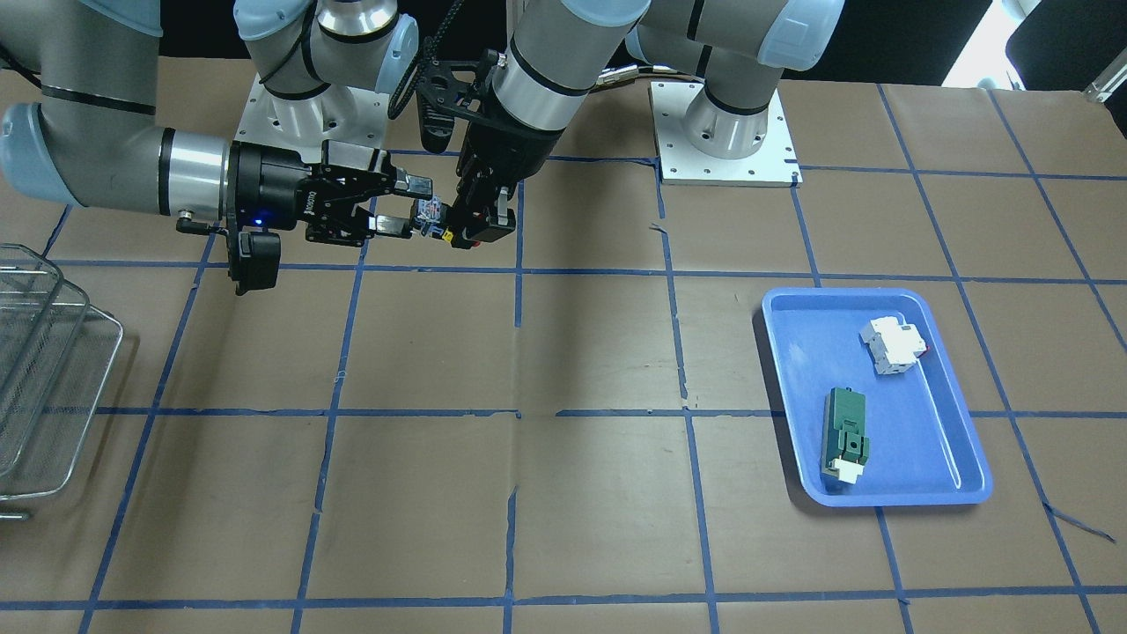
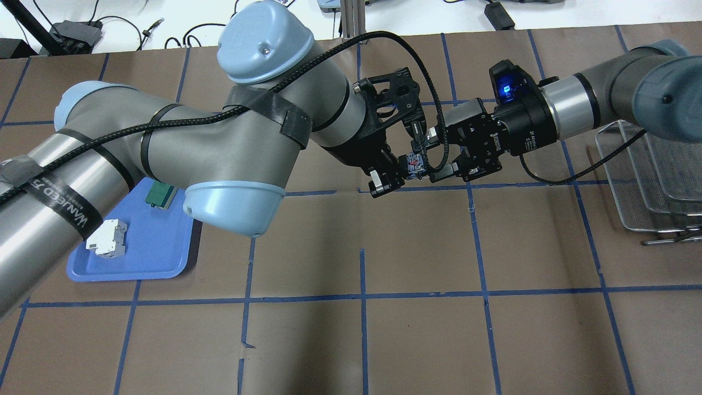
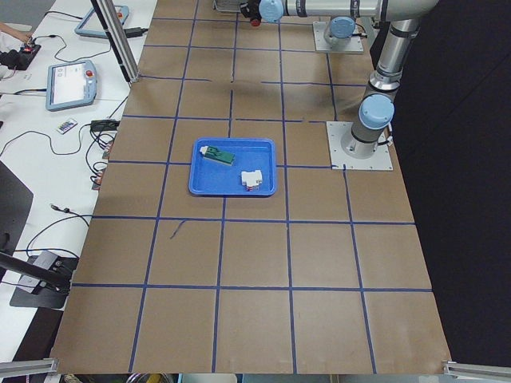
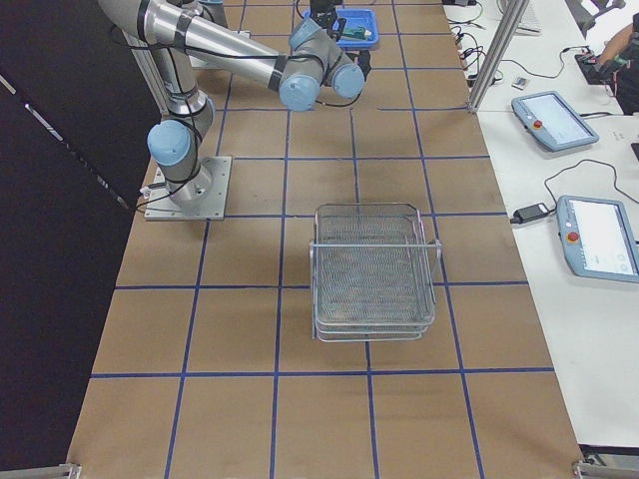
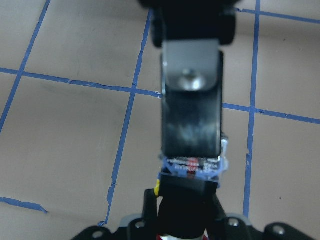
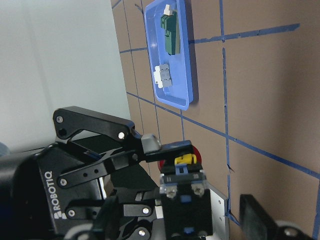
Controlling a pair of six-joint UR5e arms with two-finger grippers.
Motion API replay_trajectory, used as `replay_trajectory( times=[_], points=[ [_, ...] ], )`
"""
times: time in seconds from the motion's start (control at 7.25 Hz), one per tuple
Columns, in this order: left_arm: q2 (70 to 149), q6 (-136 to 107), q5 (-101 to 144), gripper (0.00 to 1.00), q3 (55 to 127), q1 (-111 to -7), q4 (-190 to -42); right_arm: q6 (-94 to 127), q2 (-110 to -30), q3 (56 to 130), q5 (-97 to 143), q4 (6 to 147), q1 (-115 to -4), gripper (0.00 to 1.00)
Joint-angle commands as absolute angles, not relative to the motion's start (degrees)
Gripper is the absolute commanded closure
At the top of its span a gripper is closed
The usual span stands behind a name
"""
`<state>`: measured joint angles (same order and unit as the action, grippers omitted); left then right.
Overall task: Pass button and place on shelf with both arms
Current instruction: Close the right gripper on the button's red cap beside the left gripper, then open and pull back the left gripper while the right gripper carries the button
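The button needs to go on the wire shelf (image 1: 44, 352), so my right gripper should next take hold of the button by its black body (image 1: 428, 217).
The button (image 1: 431, 217), a black body with a red cap, hangs in the air above the middle of the table. My left gripper (image 1: 475, 227) is shut on it. It also shows in the overhead view (image 2: 412, 164) and the right wrist view (image 6: 184, 192), with its red cap toward the blue tray. My right gripper (image 1: 407, 207) is open, level with the button, one finger on each side of its free end and not closed on it. In the overhead view the left gripper (image 2: 397, 165) and right gripper (image 2: 437, 154) meet nose to nose. The wire shelf (image 1: 44, 352) stands on my right side.
A blue tray (image 1: 880, 298) on my left side holds a white breaker block (image 1: 894, 345) and a green module (image 1: 845, 431). The shelf (image 4: 369, 269) is a stacked wire rack on the brown, blue-taped tabletop. Operator tablets lie on a side desk.
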<state>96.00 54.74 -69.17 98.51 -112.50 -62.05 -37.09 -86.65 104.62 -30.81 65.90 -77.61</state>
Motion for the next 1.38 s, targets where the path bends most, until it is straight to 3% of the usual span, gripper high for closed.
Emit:
replay_trajectory(
  times=[0.0,0.28,0.55,0.83,1.24],
  points=[
    [96.0,54.3,-69.1,1.0,98.4,-112.5,-62.1,-37.1,-86.5,104.7,-30.8,66.0,-77.6,0.82],
    [95.9,54.1,-69.1,1.0,98.5,-112.5,-62.1,-37.2,-86.4,104.0,-30.9,66.0,-77.6,0.89],
    [95.9,51.3,-69.2,0.0,98.4,-112.6,-62.1,-37.2,-86.4,103.6,-31.0,66.1,-77.5,0.89],
    [95.5,51.3,-69.6,0.0,98.4,-112.5,-62.1,-37.2,-86.5,103.1,-33.3,66.4,-76.6,0.88],
    [92.6,48.7,-70.1,0.0,98.4,-103.3,-69.6,-37.3,-86.7,93.0,-49.0,68.2,-73.3,0.87]
  ],
)
